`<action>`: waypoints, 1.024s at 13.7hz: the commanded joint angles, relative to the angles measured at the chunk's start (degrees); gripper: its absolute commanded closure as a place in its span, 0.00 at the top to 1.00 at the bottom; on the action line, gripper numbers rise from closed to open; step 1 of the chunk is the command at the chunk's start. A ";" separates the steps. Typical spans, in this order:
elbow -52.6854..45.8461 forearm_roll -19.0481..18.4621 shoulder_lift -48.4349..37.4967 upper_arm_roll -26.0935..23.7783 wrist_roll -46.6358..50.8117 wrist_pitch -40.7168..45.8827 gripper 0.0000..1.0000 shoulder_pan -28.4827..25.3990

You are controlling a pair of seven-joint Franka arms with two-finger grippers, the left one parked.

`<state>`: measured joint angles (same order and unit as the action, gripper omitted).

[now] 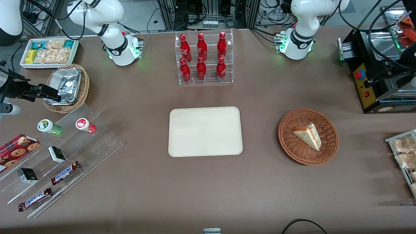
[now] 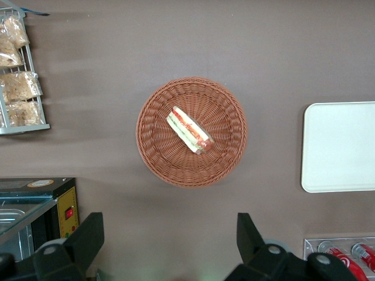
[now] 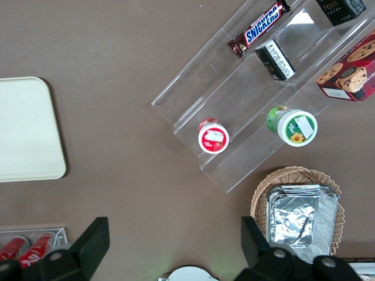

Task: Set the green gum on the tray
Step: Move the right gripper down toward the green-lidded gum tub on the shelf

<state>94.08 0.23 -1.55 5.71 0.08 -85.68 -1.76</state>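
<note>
Next, my gripper grips the gum by its white-lidded end (image 1: 43, 125) to place the green gum on the tray (image 1: 205, 132).
The green gum (image 1: 48, 126) (image 3: 293, 124), a small green canister with a white lid, stands on the upper step of a clear stepped shelf (image 1: 65, 156) toward the working arm's end of the table. Beside it stands a red canister (image 1: 85, 125) (image 3: 212, 136). The cream tray (image 1: 205, 131) (image 3: 26, 129) lies bare at the table's middle. My gripper (image 1: 48, 92) (image 3: 174, 240) hangs high over the table near the foil basket, farther from the front camera than the gum. It is open and holds nothing.
On the shelf lie two Snickers bars (image 1: 65, 172), two small black boxes (image 1: 57, 154) and a cookie box (image 1: 18, 148). A wicker basket of foil trays (image 1: 66, 87) and a white snack bin (image 1: 48, 52) sit nearby. A cola bottle rack (image 1: 204, 58) stands above the tray, and a sandwich basket (image 1: 308, 136) sits toward the parked arm.
</note>
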 commanded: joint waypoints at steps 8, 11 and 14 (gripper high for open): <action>2.67 -0.93 -0.12 0.18 -9.43 1.04 1.00 -0.17; 9.07 -0.93 -1.78 0.45 -22.18 -5.00 1.00 2.81; 16.72 -1.37 -3.81 0.71 -37.38 -15.09 1.00 5.71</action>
<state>104.28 0.20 -2.02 6.41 -29.45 -94.74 2.47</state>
